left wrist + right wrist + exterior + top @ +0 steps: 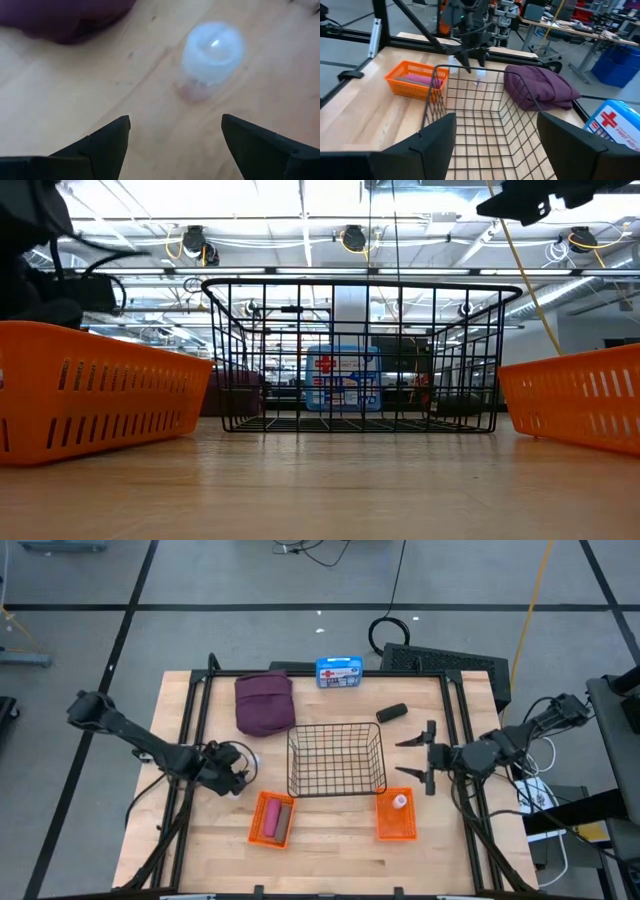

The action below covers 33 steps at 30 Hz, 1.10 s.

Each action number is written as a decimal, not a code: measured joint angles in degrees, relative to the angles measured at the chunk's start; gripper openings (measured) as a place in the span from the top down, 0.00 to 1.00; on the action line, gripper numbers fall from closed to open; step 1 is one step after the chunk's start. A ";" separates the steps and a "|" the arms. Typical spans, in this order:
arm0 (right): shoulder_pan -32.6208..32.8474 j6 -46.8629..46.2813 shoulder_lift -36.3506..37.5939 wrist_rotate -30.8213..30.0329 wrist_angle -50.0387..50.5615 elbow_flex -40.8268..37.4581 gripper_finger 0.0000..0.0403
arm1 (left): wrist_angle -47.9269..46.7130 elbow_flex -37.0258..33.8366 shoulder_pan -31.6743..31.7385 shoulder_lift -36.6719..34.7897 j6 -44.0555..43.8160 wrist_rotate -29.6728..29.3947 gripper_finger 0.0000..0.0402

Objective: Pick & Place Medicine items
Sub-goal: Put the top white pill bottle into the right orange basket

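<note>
The fingers of my left gripper stop short of the white bottle (257, 759) (211, 60) and would miss it if they closed now. My left gripper should move about 4 cm outward, toward the bottle, and about 2 cm down before it closes on the bottle.
A small white round bottle (212, 55) stands upright on the wooden table, just ahead of my open left gripper (175, 145), which touches nothing. In the high view this gripper (238, 780) is left of the wire basket (336, 760). My right gripper (412, 757) is open over the table to the right of the wire basket. Another white bottle (400, 802) stands in the right orange basket (396, 825). The pink cylinder (273, 819) lies in the left orange basket (258, 825). The maroon pouch (264, 702) and the dark-grey oblong piece (391, 712) lie on the table. A third bottle stands on the table near my left gripper.
A blue first-aid box (339, 671) stands at the far edge, behind the wire basket. Black rails run along the table's left (190, 740) and right sides. Bare wood lies along the near edge in front of the two orange baskets.
</note>
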State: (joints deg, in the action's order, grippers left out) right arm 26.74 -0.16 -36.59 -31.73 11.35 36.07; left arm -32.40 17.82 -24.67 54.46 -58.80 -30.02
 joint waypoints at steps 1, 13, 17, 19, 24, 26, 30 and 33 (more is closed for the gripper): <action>-0.39 0.00 -0.13 0.03 0.00 0.00 0.34 | 0.07 0.00 0.00 1.29 0.00 -0.12 0.19; -2.91 1.10 -0.84 0.24 0.02 0.02 0.34 | 15.36 0.00 2.27 12.90 8.02 -4.06 0.19; -2.93 1.28 -0.84 0.26 0.02 0.02 0.34 | 18.08 0.00 3.31 15.91 10.35 -4.07 0.19; -2.93 1.28 -0.84 0.26 0.02 0.02 0.34 | 18.29 0.05 3.90 17.18 9.89 -4.06 0.19; -2.93 1.28 -0.84 0.27 0.04 0.02 0.34 | 19.03 0.17 4.36 18.96 10.47 -5.44 0.23; -2.93 1.28 -0.84 0.28 0.04 0.02 0.34 | 19.75 0.15 4.38 19.27 11.46 -6.53 0.29; -2.93 1.28 -0.84 0.28 0.04 0.02 0.34 | 20.21 0.00 4.52 19.32 12.65 -7.60 0.44; -2.93 1.28 -0.84 0.28 0.04 0.02 0.34 | 20.12 0.00 4.52 19.32 12.70 -7.16 0.56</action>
State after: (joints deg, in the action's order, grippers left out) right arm 23.81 1.13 -37.43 -31.44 11.40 36.10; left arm -12.28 17.82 -20.15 73.78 -46.10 -37.18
